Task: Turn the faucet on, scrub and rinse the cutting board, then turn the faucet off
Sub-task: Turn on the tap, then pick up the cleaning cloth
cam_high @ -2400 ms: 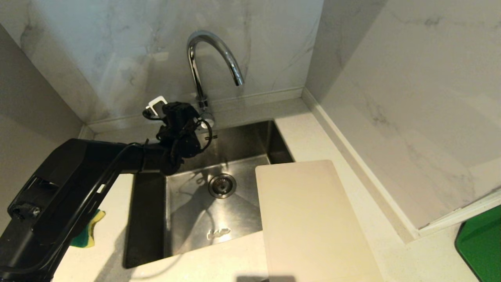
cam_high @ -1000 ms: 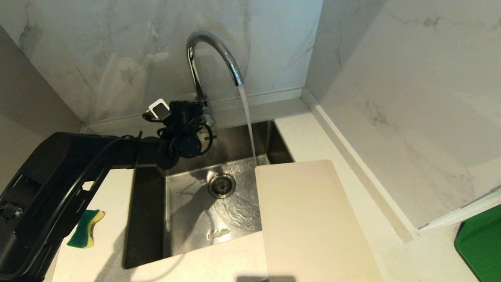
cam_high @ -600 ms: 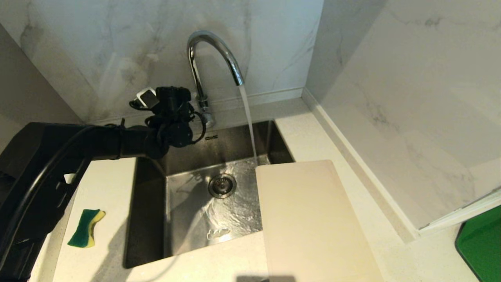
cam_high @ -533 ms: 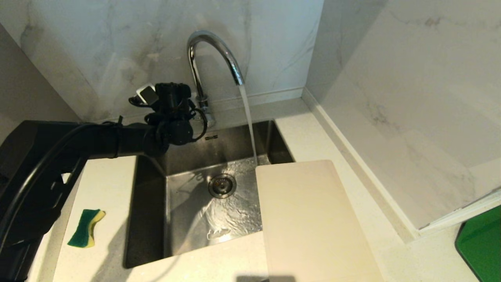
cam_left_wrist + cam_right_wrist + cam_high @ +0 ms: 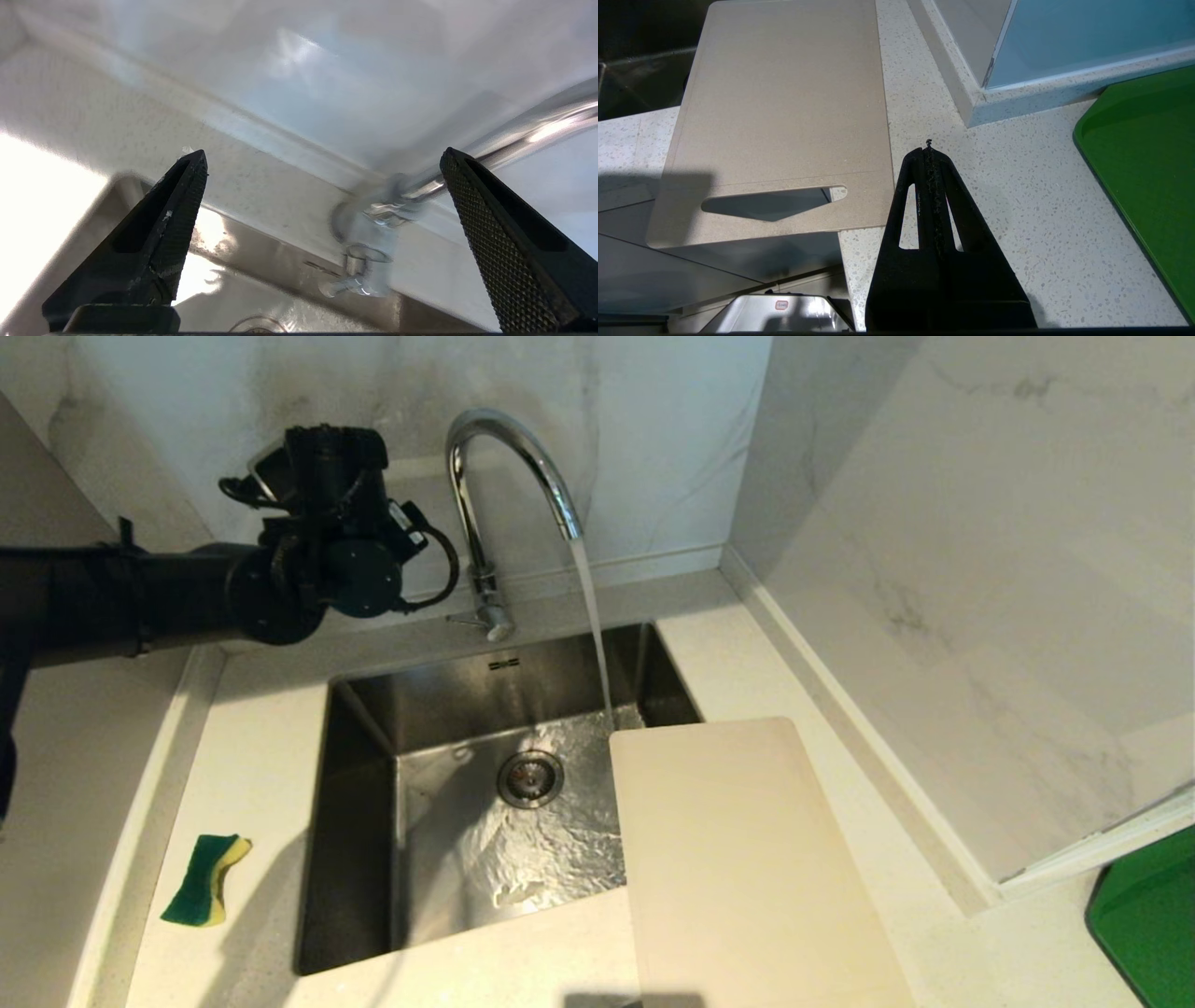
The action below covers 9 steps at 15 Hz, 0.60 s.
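The left gripper picks up the green-and-yellow sponge by its middle [image 5: 209,881] next, to scrub the cutting board [image 5: 747,859].
The chrome gooseneck faucet [image 5: 504,457] runs: a stream of water [image 5: 590,616] falls from its spout into the steel sink [image 5: 364,784]. Its thin side lever [image 5: 464,617] sticks out to the left at the base. The cream cutting board [image 5: 747,859] lies flat on the counter, its left part over the sink's right edge, dry side up. My left gripper [image 5: 323,151] is open and empty, held in the air left of the faucet base [image 5: 373,219] and apart from it. My right gripper [image 5: 928,149] is shut and empty beside the board's handle slot [image 5: 770,203].
A green-and-yellow sponge [image 5: 203,879] lies on the counter left of the sink. A green tray [image 5: 1148,924] sits at the far right. Marble walls close the back and right sides. The drain [image 5: 530,777] is in the sink's middle, under rippling water.
Water started flowing after the earliest frame. Since then my left arm has lifted up and to the left, away from the faucet lever, its gripper still open.
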Motion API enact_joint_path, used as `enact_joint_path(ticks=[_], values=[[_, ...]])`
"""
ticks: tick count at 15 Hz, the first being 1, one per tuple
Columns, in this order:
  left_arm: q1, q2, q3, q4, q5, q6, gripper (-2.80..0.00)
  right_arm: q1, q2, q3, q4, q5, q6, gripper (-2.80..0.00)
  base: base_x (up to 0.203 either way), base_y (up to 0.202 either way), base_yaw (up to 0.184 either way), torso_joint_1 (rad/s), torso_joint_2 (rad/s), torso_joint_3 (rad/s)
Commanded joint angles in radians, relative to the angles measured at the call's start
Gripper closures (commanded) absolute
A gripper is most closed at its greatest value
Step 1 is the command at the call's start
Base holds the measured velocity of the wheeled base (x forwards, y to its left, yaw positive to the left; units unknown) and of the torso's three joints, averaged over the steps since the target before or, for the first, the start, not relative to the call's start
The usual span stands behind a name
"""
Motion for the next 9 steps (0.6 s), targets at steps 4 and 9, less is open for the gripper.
enact_joint_path(ticks=[4, 9], values=[[0.045, -0.258, 0.032, 0.249, -0.116, 0.044, -2.8, 0.0, 0.0, 0.0, -0.002, 0.0, 0.001, 0.0, 0.0, 0.0, 0.0, 0.0, 0.0, 0.0], [0.056, -0.396, 0.033, 0.496, -0.205, 0.045, 0.0, 0.0, 0.0, 0.0, -0.002, 0.0, 0.002, 0.0, 0.0, 0.0, 0.0, 0.0, 0.0, 0.0]])
